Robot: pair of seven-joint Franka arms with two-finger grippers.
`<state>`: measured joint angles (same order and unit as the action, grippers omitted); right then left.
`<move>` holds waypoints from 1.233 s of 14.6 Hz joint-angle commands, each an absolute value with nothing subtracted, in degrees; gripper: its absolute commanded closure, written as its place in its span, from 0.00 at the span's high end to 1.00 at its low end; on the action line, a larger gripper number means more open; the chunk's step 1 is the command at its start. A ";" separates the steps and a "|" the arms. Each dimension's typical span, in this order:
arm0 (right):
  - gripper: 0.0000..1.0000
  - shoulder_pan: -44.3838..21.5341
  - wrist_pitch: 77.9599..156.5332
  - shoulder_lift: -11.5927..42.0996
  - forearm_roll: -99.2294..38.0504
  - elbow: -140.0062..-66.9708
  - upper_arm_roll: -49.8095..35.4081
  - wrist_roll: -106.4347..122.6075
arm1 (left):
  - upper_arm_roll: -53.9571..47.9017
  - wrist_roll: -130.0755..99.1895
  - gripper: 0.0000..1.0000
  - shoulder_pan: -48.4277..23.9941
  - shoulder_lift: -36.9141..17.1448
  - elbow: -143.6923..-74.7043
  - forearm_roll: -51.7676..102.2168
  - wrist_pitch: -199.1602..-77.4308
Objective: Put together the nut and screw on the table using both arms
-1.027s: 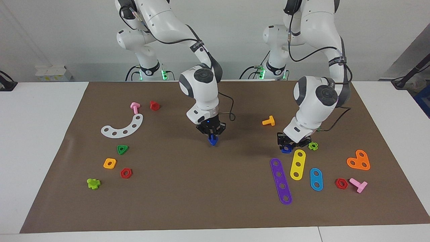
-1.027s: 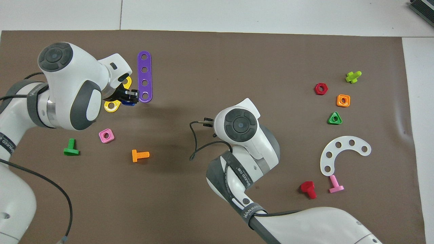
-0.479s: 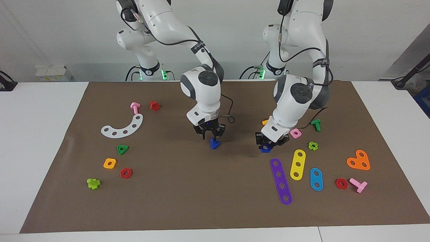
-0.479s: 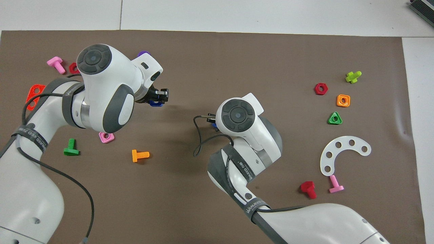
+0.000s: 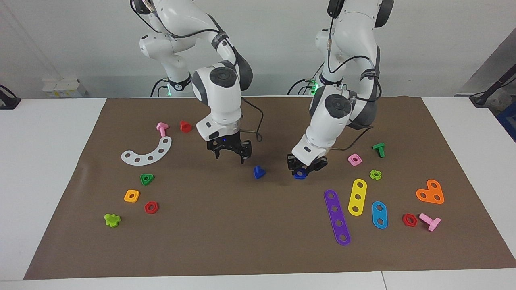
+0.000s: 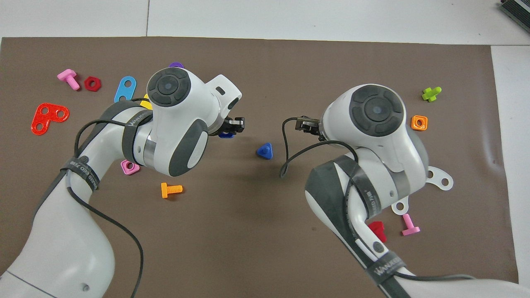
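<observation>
The dark-blue nut is still short of the upturned blue screw, so the nut moves toward the screw, before my left gripper releases it.
The dark-blue screw [image 5: 259,172] stands free on the brown mat [image 5: 242,237] near its middle, triangular head down; it also shows in the overhead view [image 6: 265,150]. My left gripper [image 5: 304,168] is shut on the dark-blue nut [image 5: 299,175] and holds it low over the mat, a short way from the screw toward the left arm's end. In the overhead view the nut [image 6: 225,134] peeks out under the left gripper [image 6: 232,126]. My right gripper [image 5: 230,153] is open and empty, raised over the mat beside the screw toward the right arm's end.
Toward the left arm's end lie a pink nut [image 5: 354,160], green bolt [image 5: 379,149], yellow strip [image 5: 357,196], purple strip [image 5: 337,216] and an orange bolt [image 6: 170,190]. Toward the right arm's end lie a white curved strip [image 5: 147,152], green triangular nut [image 5: 146,179] and orange nut [image 5: 132,195].
My right gripper let go of the screw, opened, rose and moved toward its own end. My left gripper carried the nut across the mat toward the screw.
</observation>
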<state>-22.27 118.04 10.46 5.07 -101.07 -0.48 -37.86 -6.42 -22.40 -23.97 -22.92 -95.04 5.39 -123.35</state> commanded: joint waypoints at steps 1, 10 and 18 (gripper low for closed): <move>1.00 -18.38 115.41 4.58 2.31 -102.66 -1.14 -29.04 | -5.36 -26.53 0.00 -28.11 -26.27 -90.90 6.33 -125.33; 1.00 -4.93 102.76 -1.50 -2.37 -97.13 -0.79 -15.57 | -5.19 -29.71 0.00 -33.66 -28.74 -89.56 5.01 -124.45; 1.00 -2.64 91.76 -0.18 -1.14 -88.77 -0.70 -8.00 | -5.01 -29.71 0.00 -34.19 -28.30 -95.35 1.76 -128.22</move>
<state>-3.62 94.20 -1.59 -0.94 -92.08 -0.17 -9.67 -5.97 -29.19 -33.44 -28.77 -92.29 3.61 -125.32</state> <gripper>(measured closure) 0.000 0.542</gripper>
